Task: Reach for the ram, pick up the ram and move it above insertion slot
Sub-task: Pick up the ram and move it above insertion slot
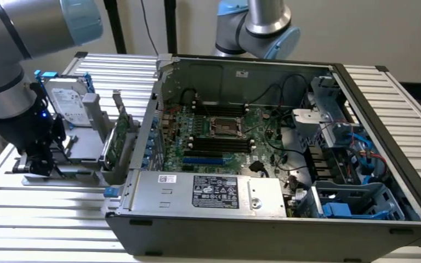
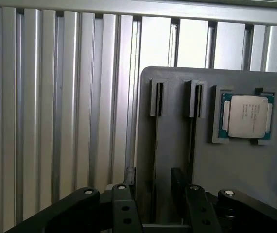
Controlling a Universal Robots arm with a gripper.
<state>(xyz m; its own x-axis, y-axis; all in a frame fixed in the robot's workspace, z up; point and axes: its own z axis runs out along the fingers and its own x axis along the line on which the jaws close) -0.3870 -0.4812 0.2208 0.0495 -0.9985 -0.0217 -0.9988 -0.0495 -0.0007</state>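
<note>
The ram is open on both sides at the middle of its long edge (image 2: 153,191), so my gripper should pick it up there. A slotted post closes around the ram's end.
My gripper (image 2: 160,213) hangs open over a grey holder (image 2: 235,170), its two dark fingers (image 2: 124,211) standing well apart. Between them a thin dark strip (image 2: 154,160) runs from a slotted post; it looks like the ram seen edge-on, standing in the holder. Nothing is gripped. In the exterior view the gripper (image 1: 39,161) is low at the holder (image 1: 57,175), on that view's left, outside the open computer case (image 1: 269,219). The long black insertion slots (image 1: 218,143) lie on the green motherboard inside the case.
A processor chip (image 2: 247,116) sits in a socket of the holder. A silver hard drive (image 1: 68,104) and an upright green card (image 1: 119,137) stand between the gripper and the case wall. Ribbed aluminium table (image 1: 50,208) surrounds everything. My arm's base (image 1: 258,27) stands behind the case.
</note>
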